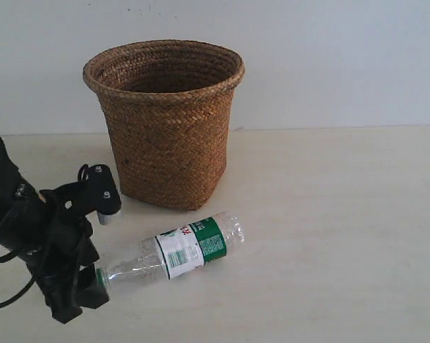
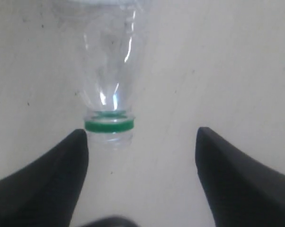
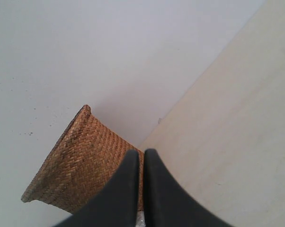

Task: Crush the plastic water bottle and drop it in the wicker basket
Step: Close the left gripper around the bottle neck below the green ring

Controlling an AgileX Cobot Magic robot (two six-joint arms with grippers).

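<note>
My left gripper's fingers are beside the bottle's clear opening, short of the bottle's neck, so it is too early to close. My left gripper should lower about 3 cm and move about 3 cm toward the neck first, then close on it.
The plastic water bottle point(image 1: 179, 250) lies on its side on the table in front of the wicker basket point(image 1: 168, 121), base pointing right. It is clear and ribbed, with a white-and-green label. Its neck point(image 2: 109, 125) carries a green ring, and the threaded mouth past it looks clear and uncapped. My left gripper point(image 1: 103, 256) is open around that mouth. In the left wrist view, the left gripper point(image 2: 142, 135) shows the neck close beside one finger point(image 2: 66, 161), with a wide gap to the other. My right gripper point(image 3: 143, 153) is shut on nothing, out of the exterior view, aimed toward the wicker basket point(image 3: 81, 161).
A pale tabletop point(image 1: 329, 236) stretches to the right of the bottle. A white wall point(image 1: 329, 57) rises behind the basket. A black cable point(image 1: 8, 246) loops off the left arm near the table's left edge.
</note>
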